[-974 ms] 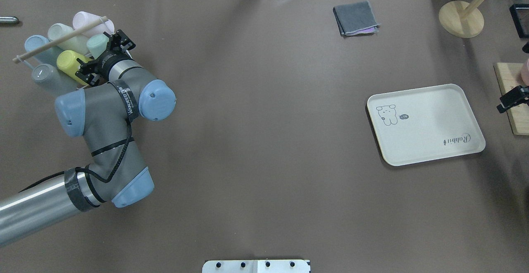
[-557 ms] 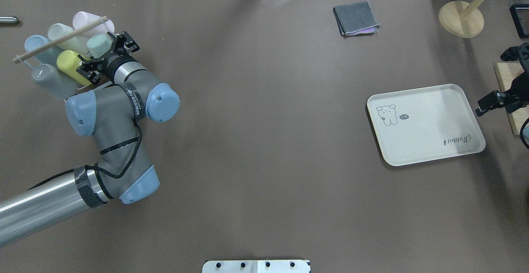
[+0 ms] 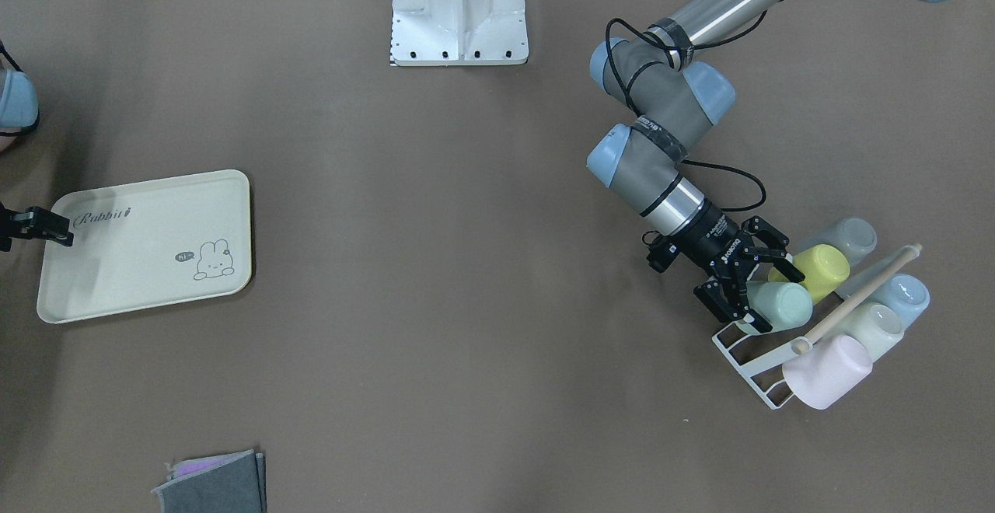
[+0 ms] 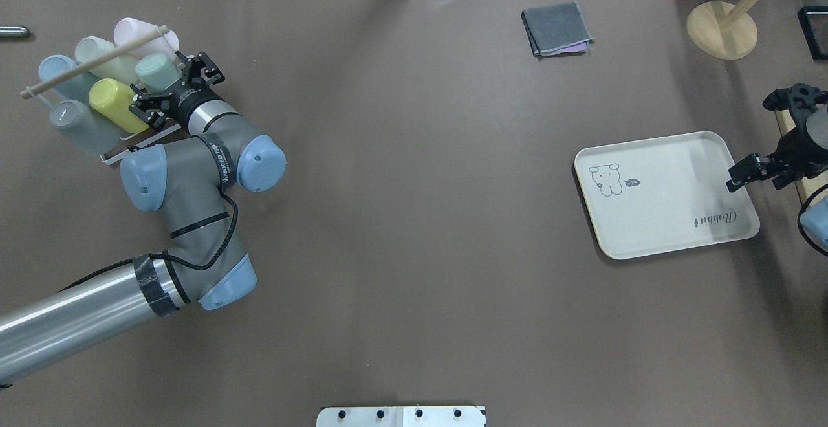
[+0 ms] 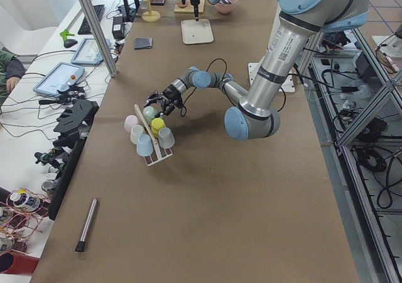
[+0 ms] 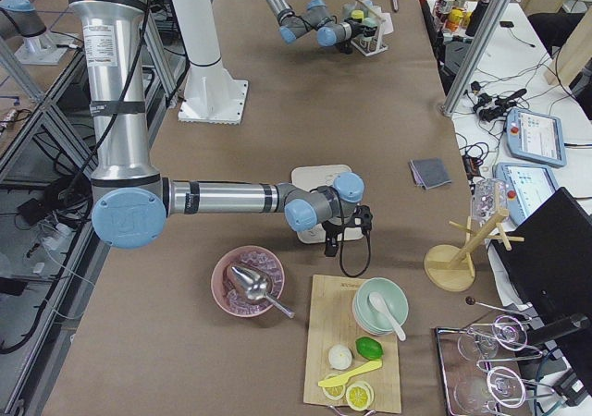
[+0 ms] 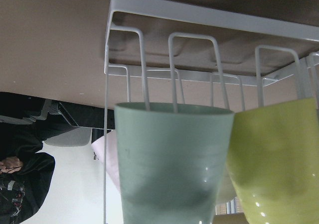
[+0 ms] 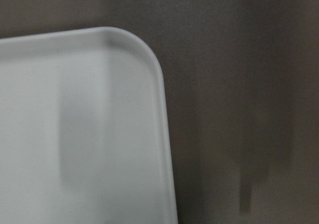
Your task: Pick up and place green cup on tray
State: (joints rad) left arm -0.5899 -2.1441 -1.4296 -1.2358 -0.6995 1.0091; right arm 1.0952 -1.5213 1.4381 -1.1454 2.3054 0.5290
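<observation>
The robot's right gripper should next bring the tray over for the green cup [image 3: 780,304], so it should grab the tray by its short-edge rim [image 3: 50,263].
The green cup [image 4: 155,71] lies on its side on a peg of the white wire rack [image 4: 139,145], beside a yellow-green cup [image 4: 111,98]. My left gripper [image 4: 163,79] is open, with one finger on each side of the cup's near end [image 3: 781,305]. I cannot tell whether the fingers touch it. The cup [image 7: 172,159] takes the lower middle of the left wrist view, where no fingers show. The cream tray [image 4: 666,194] lies bare at the right. My right gripper [image 4: 773,137] hangs open over its right rim, and the right wrist view shows a tray corner [image 8: 75,134].
The rack holds several other cups under a wooden dowel [image 4: 94,61]. A folded grey cloth [image 4: 557,28] and a wooden stand [image 4: 721,29] sit at the back. A cutting board [image 6: 356,351] and pink bowl [image 6: 248,282] lie right of the tray.
My left arm has come down a little and the gripper has turned slightly around the green cup, which stays on the rack. My right gripper has come in from the right edge to the tray's rim.
</observation>
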